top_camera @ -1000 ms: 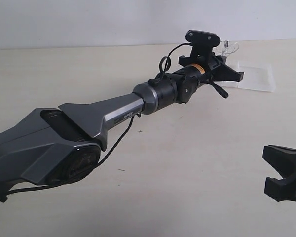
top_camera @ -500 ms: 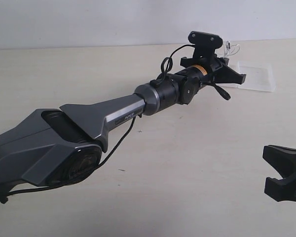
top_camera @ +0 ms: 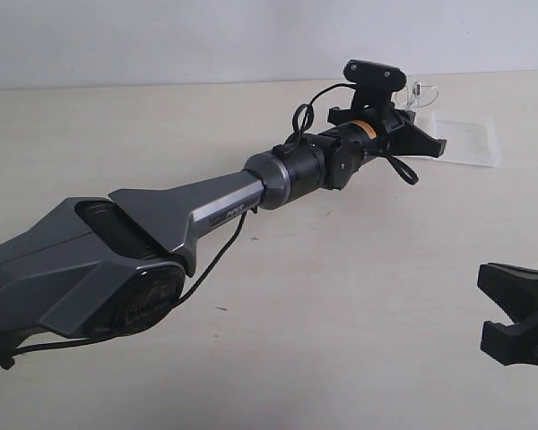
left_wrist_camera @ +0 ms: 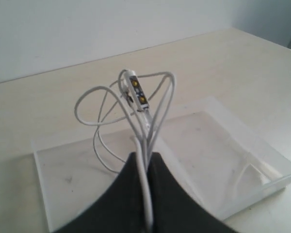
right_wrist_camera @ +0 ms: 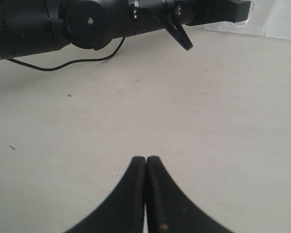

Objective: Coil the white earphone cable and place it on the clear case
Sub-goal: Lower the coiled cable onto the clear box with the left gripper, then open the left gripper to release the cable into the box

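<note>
My left gripper opens next, since the cable's loops hang low over the clear case (top_camera: pixel 471 141), within the case's outer edges, and the cable would land there.
The white earphone cable (left_wrist_camera: pixel 136 104) stands up in loose loops, its strands bunched together and its small button remote (left_wrist_camera: pixel 137 90) on top. My left gripper (left_wrist_camera: pixel 146 156) is shut on that bunch, just above the clear case (left_wrist_camera: pixel 233 145), whose two shallow halves lie flat on the table. From the exterior view the left gripper (top_camera: pixel 409 109) is at the far right, at the near-left edge of the clear case (top_camera: pixel 471 141), with cable loops (top_camera: pixel 420 90) sticking out beyond it. My right gripper (right_wrist_camera: pixel 146 159) is shut on nothing, well above bare table at the front right (top_camera: pixel 513 312).
The long grey left arm (top_camera: pixel 206 206) stretches diagonally across the table with a thin black cable (top_camera: pixel 211 264) hanging under it. Its black wrist (right_wrist_camera: pixel 111 19) crosses the top of the right wrist view. The pale table (top_camera: pixel 359 296) lies between the two grippers.
The left gripper with the cable has edged slightly right toward the clear case. The right gripper has stayed where it was.
</note>
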